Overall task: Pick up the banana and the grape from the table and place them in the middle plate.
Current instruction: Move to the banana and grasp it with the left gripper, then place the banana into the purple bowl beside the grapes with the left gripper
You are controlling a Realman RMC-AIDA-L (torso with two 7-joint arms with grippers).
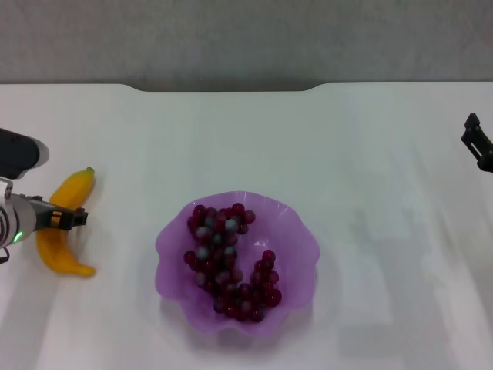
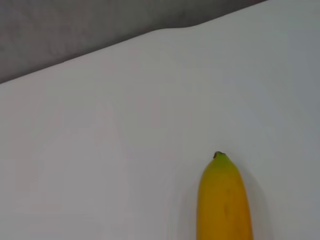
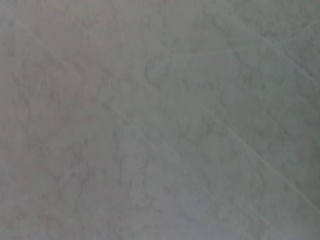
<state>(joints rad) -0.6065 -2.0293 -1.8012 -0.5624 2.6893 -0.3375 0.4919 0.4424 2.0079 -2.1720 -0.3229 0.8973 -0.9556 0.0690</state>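
The left gripper's fingers reach down around the banana's middle (image 1: pixel 55 235) in the head view. The left gripper should close on the banana now, since that would hold it.
The banana (image 1: pixel 75 190) lies on the white table (image 1: pixel 370 154) at the left, its green stem tip pointing to the far side. My left gripper (image 1: pixel 69 217) sits over the banana's middle, reaching in from the left edge. The left wrist view shows the banana's stem end (image 2: pixel 224 202) on the table. The grape bunch (image 1: pixel 229 262) lies inside the purple scalloped middle plate (image 1: pixel 171 235) at the centre front. My right gripper (image 1: pixel 479 143) is at the far right edge, away from everything. The right wrist view shows only a bare pale surface.
The table's far edge (image 1: pixel 231 89) meets a grey wall at the back. Bare tabletop lies between the banana and the plate and to the plate's right.
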